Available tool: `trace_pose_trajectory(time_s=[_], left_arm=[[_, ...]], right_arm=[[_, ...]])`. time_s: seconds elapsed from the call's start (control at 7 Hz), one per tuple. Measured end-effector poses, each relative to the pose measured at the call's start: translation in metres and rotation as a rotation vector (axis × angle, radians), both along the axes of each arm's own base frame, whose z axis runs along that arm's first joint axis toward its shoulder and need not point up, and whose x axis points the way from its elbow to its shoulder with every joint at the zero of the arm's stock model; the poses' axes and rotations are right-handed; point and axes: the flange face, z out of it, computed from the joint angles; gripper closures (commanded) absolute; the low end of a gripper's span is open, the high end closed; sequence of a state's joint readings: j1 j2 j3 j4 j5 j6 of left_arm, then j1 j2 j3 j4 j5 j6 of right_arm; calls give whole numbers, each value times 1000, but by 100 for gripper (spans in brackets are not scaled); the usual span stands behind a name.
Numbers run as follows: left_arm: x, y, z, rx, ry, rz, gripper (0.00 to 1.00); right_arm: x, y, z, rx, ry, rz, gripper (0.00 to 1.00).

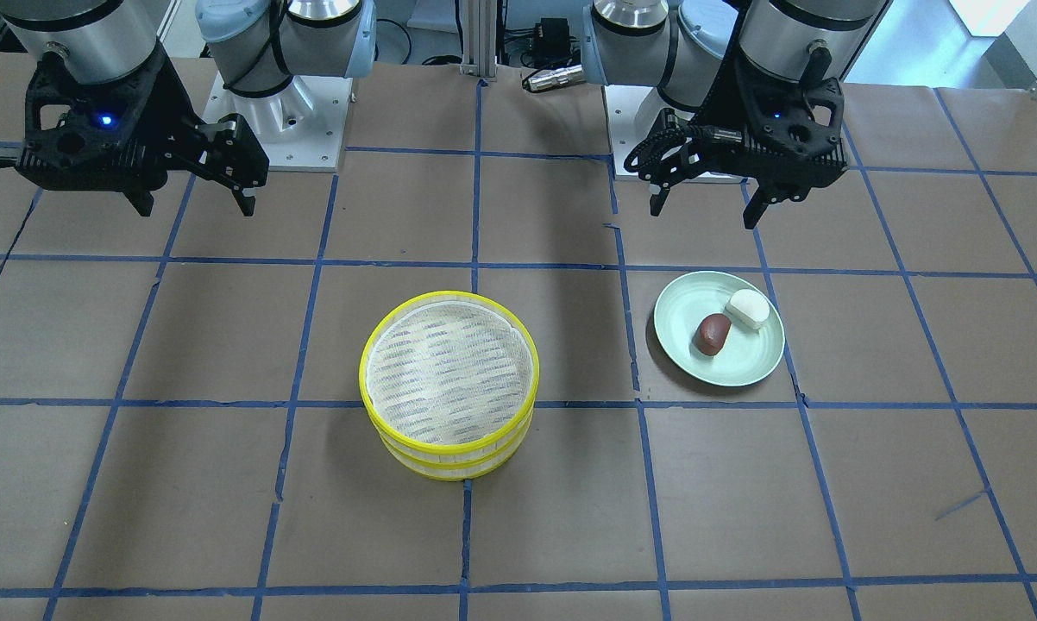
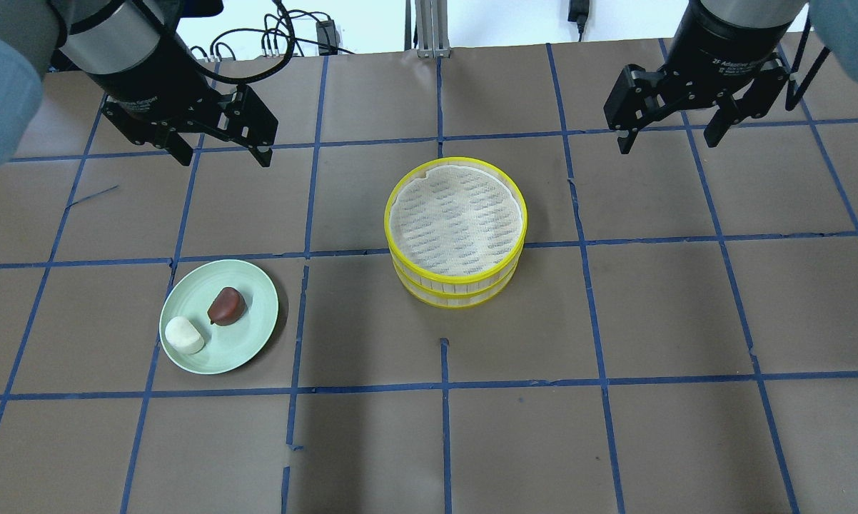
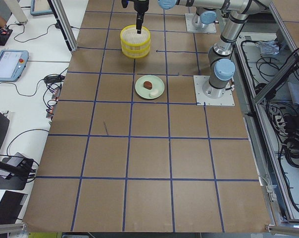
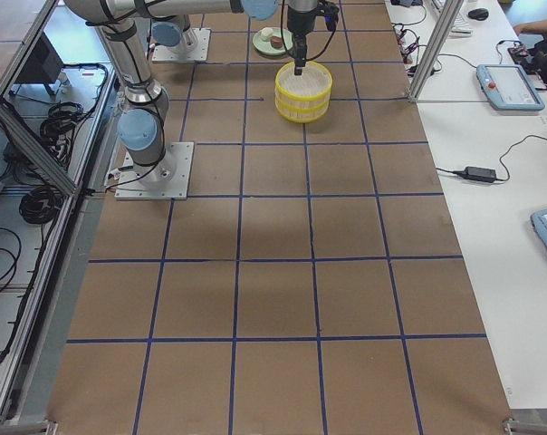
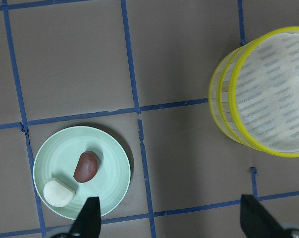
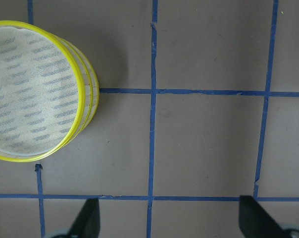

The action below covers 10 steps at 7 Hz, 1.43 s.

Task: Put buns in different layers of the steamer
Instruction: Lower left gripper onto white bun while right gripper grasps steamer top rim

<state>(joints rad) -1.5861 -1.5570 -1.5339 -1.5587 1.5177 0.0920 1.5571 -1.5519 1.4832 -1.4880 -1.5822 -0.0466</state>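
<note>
Next, my right gripper grips the top tray by its yellow rim point(image 1: 370, 346) point(image 6: 76, 79), to split the steamer into layers for the buns.
The white bun point(image 2: 184, 335) and the reddish-brown bun point(image 2: 225, 305) lie side by side on a pale green plate point(image 2: 247, 332) left of centre. The steamer point(image 2: 457, 278) stands mid-table with its two yellow-rimmed trays stacked and the top mesh floor bare. My left gripper point(image 2: 224, 158) hangs open and empty above the table, behind the plate. My right gripper point(image 2: 668, 145) hangs open and empty, to the right of and behind the steamer. In the left wrist view the white bun point(image 5: 59, 192), the brown bun point(image 5: 86, 166) and the steamer point(image 5: 224, 129) show below the open fingertips point(image 5: 87, 218).
The table is brown board marked with a blue tape grid. The arm bases point(image 1: 281, 129) stand at the robot's edge. Cables and a metal post point(image 2: 429, 28) lie beyond the far edge. Teach pendants point(image 3: 8, 64) sit on side benches.
</note>
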Motion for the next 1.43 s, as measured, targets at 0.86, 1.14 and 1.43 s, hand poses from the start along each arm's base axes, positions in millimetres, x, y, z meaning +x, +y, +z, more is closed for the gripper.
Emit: trace_pose_trajectory(time_s=[0.86, 1.14, 1.43], left_arm=[[7, 8, -35, 69, -13, -21, 0], [15, 8, -48, 86, -20, -28, 2], [71, 11, -100, 173, -56, -30, 1]], right_arm=[[17, -31, -32, -4, -11, -16, 0], [61, -65, -97, -12, -13, -8, 1], [90, -74, -162, -17, -16, -46, 6]])
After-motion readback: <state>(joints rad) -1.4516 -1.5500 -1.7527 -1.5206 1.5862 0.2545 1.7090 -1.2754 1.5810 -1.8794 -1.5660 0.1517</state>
